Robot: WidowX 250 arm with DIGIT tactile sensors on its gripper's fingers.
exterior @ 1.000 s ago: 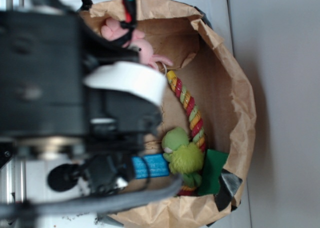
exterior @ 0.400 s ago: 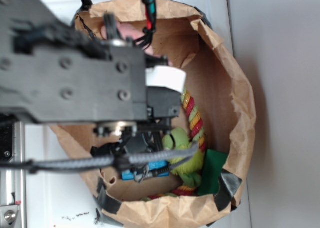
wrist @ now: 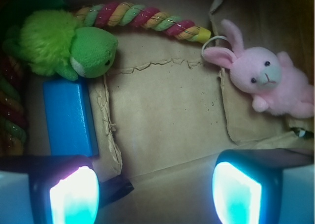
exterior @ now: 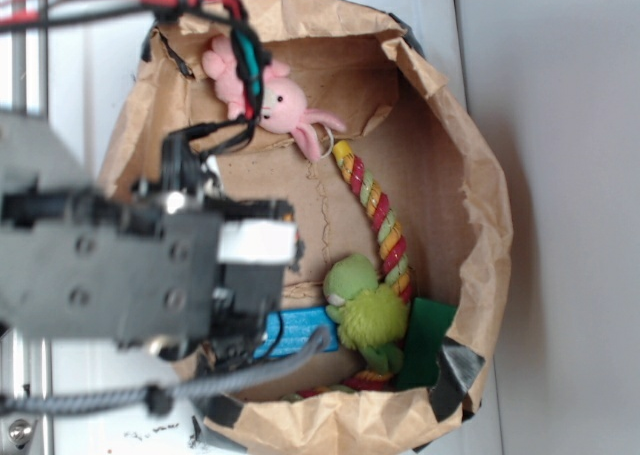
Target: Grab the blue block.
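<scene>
My gripper grabs the block across its long flat sides next, since the green plush toy [exterior: 367, 310] presses against one end of the blue block [exterior: 298, 332].
The blue block [wrist: 69, 116] lies flat on the brown paper floor of the bag, just below the green plush toy [wrist: 69, 49]. In the exterior view the blue block [exterior: 298, 332] shows partly, left of the green plush toy [exterior: 365, 310], with the arm covering its left end. My gripper [wrist: 155, 194] is open, its two glowing fingertips [wrist: 74, 197] wide apart with only paper between them. The blue block sits just above the left fingertip, outside the gap. The gripper itself is hidden behind the arm in the exterior view.
A pink plush bunny [wrist: 266, 81] lies at the right, a striped rope toy [wrist: 142, 17] along the top. The paper bag's wall [exterior: 480, 205] rings everything. A dark green block [exterior: 428, 340] lies beside the plush toy. The arm body [exterior: 130, 275] fills the left.
The arm has shifted left and down in the exterior view, uncovering the pink bunny and the rope. The toys and the blocks have stayed put.
</scene>
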